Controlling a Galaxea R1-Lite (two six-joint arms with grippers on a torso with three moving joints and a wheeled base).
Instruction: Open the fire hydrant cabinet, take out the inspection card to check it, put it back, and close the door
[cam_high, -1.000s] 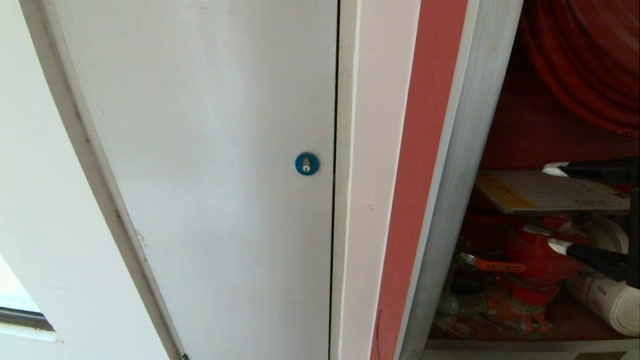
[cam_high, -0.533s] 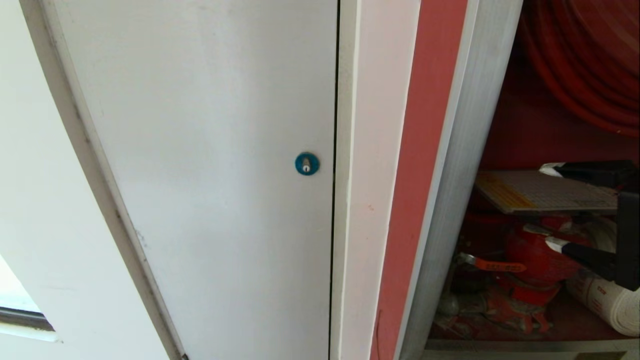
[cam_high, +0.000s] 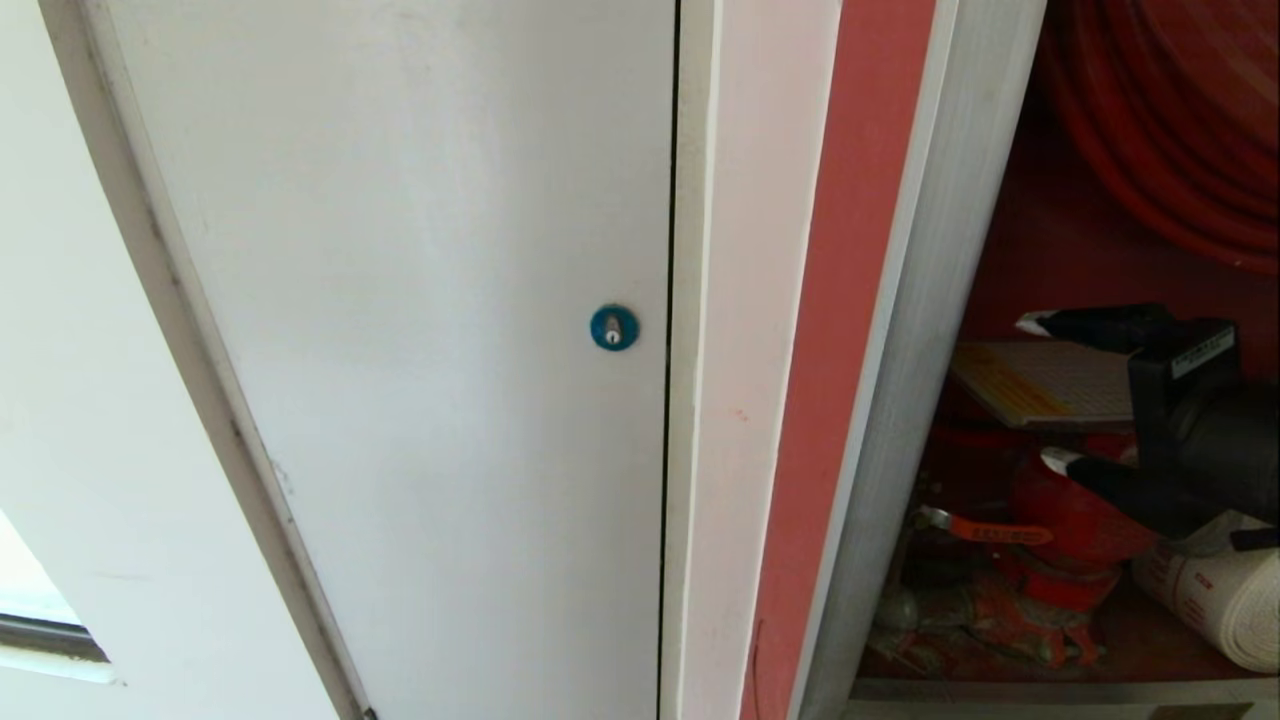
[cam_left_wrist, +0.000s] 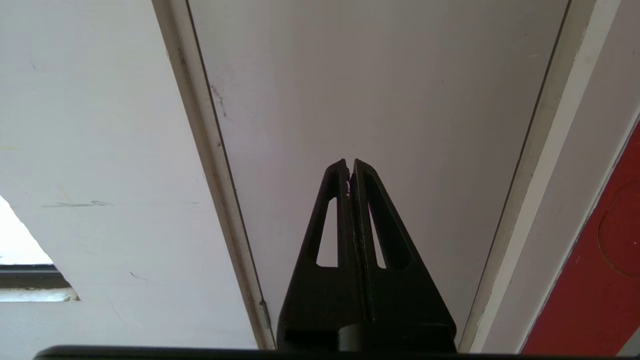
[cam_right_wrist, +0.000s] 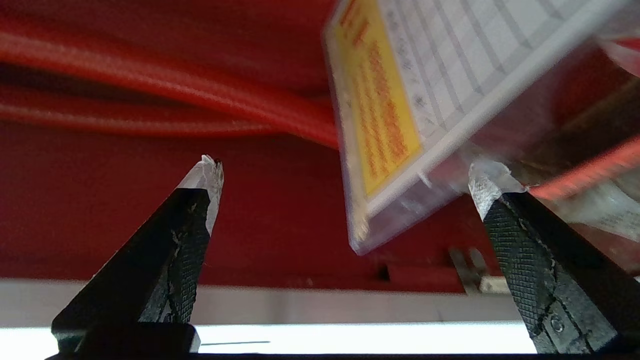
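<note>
My right gripper grabs the card by its clear plastic edge next, so the inspection card's printed grid stays free to check.
The fire hydrant cabinet stands open at the right of the head view, with its red hose reel above. The inspection card, white grid with a yellow band, lies flat over the red valve. My right gripper is inside the cabinet, open wide, one finger above the card and one below. In the right wrist view the card has its yellow corner between the spread fingers of the right gripper, untouched. My left gripper is shut and empty, parked facing a white panel. The cabinet's door is out of view.
A plain white door with a blue round lock fills the left and middle. A rolled white hose lies at the cabinet's lower right. The aluminium sill runs along the cabinet's bottom. A window edge shows at lower left.
My right gripper has pushed leftward and deeper into the cabinet, so its fingers now straddle the card nearer its yellow end. Its jaws stayed open. The card has not moved.
</note>
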